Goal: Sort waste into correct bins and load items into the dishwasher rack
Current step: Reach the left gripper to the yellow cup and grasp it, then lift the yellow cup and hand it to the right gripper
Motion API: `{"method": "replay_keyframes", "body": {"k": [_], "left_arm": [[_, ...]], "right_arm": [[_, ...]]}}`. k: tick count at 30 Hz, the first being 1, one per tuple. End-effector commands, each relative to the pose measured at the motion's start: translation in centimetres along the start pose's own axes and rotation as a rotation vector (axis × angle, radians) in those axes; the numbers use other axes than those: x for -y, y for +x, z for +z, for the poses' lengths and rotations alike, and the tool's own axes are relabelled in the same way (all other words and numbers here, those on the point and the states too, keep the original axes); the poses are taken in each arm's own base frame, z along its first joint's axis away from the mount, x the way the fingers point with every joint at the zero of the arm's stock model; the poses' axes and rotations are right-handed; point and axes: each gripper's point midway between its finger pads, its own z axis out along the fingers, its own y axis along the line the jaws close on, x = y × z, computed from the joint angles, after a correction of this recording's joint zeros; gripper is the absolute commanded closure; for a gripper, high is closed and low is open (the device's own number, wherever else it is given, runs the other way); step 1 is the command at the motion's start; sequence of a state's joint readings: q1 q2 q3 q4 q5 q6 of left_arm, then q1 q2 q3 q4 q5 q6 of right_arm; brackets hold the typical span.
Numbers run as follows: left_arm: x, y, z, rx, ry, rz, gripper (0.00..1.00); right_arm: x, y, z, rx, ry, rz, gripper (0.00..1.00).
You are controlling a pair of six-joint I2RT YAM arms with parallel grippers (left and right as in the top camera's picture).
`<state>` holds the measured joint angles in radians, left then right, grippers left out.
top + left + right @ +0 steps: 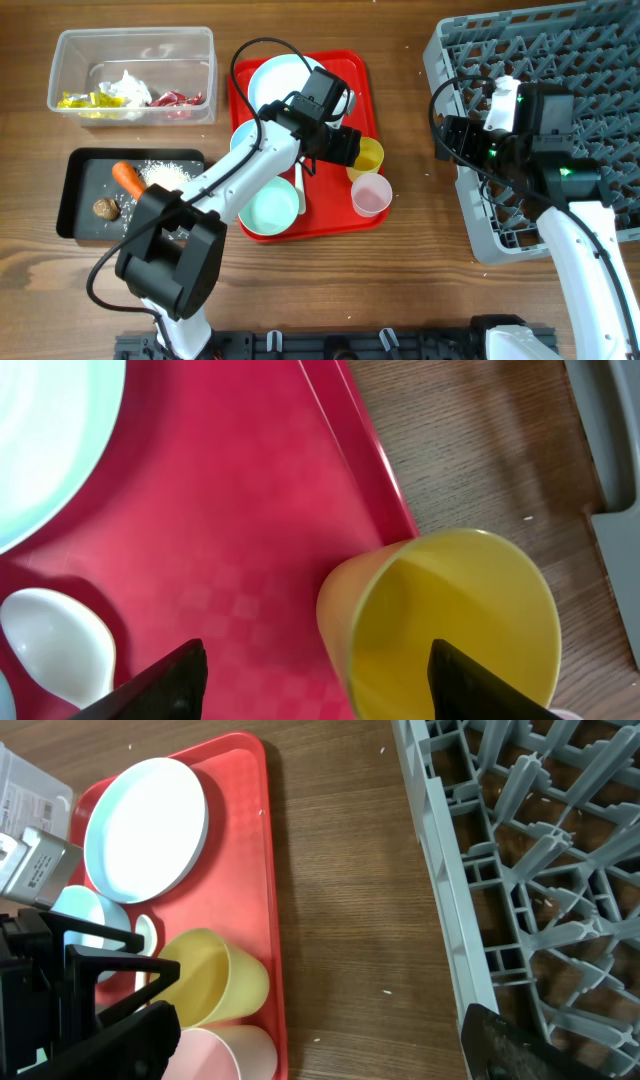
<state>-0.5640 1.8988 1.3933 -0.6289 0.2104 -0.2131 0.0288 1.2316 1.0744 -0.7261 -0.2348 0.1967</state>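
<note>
My left gripper grabs the yellow cup (368,155) by its rim next, so the cup's base stays free to hand over to my right gripper for rack loading.
My left gripper (350,148) (320,680) is open at the yellow cup (368,155) (450,620) on the red tray. One finger is over the cup's inside and one is outside its wall. The pink cup (371,195) (225,1055), the pale blue plate (280,80) (145,815), two bowls (270,210) (243,138) and the white spoon (55,640) also lie on that tray. My right gripper (445,140) (320,1045) is open and empty over the left edge of the grey rack (560,60) (520,820).
The clear tub (70,60) holds yellow wrappers (85,100), red wrappers (180,98) and tissue (128,88). The black tray (80,200) holds the carrot (127,178), rice (170,172) and the brown lump (105,208). The red tray (350,75) lies between the bins and the rack.
</note>
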Motion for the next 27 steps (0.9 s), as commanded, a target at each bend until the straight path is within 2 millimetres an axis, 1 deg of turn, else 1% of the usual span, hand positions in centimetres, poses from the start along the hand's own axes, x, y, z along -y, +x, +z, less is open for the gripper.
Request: {"method": "replay_keyframes", "body": {"k": [1, 3, 6, 8, 9, 10, 12, 14, 16, 17, 18, 20, 21, 22, 23, 24, 25, 26, 27], "left_arm": [[0.3, -0.7, -0.3, 0.018, 0.016, 0.031, 0.3], [0.3, -0.5, 0.0, 0.01, 0.015, 0.051, 0.32], [-0.2, 0.0, 2.3, -0.021, 0.012, 0.045, 0.36], [-0.5, 0.5, 3.9, -0.043, 0.014, 0.042, 0.44], [-0.6, 0.3, 4.4, -0.037, 0.016, 0.043, 0.52], [-0.5, -0.1, 4.4, -0.02, 0.02, 0.045, 0.61], [-0.3, -1.4, 4.0, 0.033, 0.031, 0.052, 0.65], [-0.5, -2.4, 3.4, 0.068, 0.035, 0.032, 0.7], [-1.5, -3.6, 2.2, 0.106, 0.033, -0.026, 0.8], [-2.4, -4.5, 1.0, 0.134, 0.03, -0.071, 0.9], [-3.0, -4.9, 0.1, 0.15, 0.032, -0.099, 0.96], [-3.6, -6.0, -2.6, 0.189, 0.084, -0.137, 0.96], [-3.5, -6.5, -4.0, 0.206, 0.135, -0.146, 0.96], [-3.3, -7.0, -6.0, 0.226, 0.218, -0.154, 0.96], [-2.9, -7.2, -7.2, 0.233, 0.283, -0.156, 0.96], [-2.5, -7.3, -8.5, 0.233, 0.368, -0.159, 0.96], [-2.1, -7.2, -9.2, 0.224, 0.434, -0.159, 0.96], [-1.6, -7.1, -9.9, 0.213, 0.502, -0.157, 0.96], [-0.9, -6.8, -11.0, 0.2, 0.606, -0.138, 0.96]], "right_arm": [[0.1, -0.4, 0.0, 0.004, 0.004, -0.012, 0.07], [0.0, -0.4, 0.1, 0.003, 0.0, -0.012, 0.07], [0.1, -0.4, 0.3, -0.002, 0.001, -0.011, 0.07], [0.1, -0.3, 0.3, -0.007, 0.001, -0.01, 0.07], [0.1, -0.3, 0.3, -0.007, 0.002, -0.01, 0.07], [0.1, -0.3, 0.3, -0.007, 0.001, -0.009, 0.07], [0.1, -0.3, 0.3, -0.007, 0.001, -0.01, 0.07], [0.1, -0.2, 0.3, -0.008, 0.002, -0.009, 0.07], [0.1, -0.3, 0.3, -0.007, 0.001, -0.009, 0.07], [0.1, -0.3, 0.3, -0.007, 0.001, -0.009, 0.07], [0.1, -0.3, 0.3, -0.007, 0.001, -0.009, 0.07], [0.1, -0.3, 0.3, -0.007, 0.001, -0.008, 0.07], [0.1, -0.3, 0.3, -0.006, -0.001, -0.009, 0.07], [-0.4, -0.4, 0.3, -0.001, -0.024, -0.012, 0.07], [-0.5, -0.5, 0.3, 0.002, -0.034, -0.014, 0.07], [-1.0, -0.8, 0.3, 0.011, -0.062, -0.019, 0.07], [-1.6, -1.0, 0.3, 0.019, -0.094, -0.036, 0.07], [-3.0, -1.4, 0.1, 0.037, -0.173, -0.085, 0.07], [-4.0, -1.8, -0.2, 0.052, -0.227, -0.113, 0.07]]}}
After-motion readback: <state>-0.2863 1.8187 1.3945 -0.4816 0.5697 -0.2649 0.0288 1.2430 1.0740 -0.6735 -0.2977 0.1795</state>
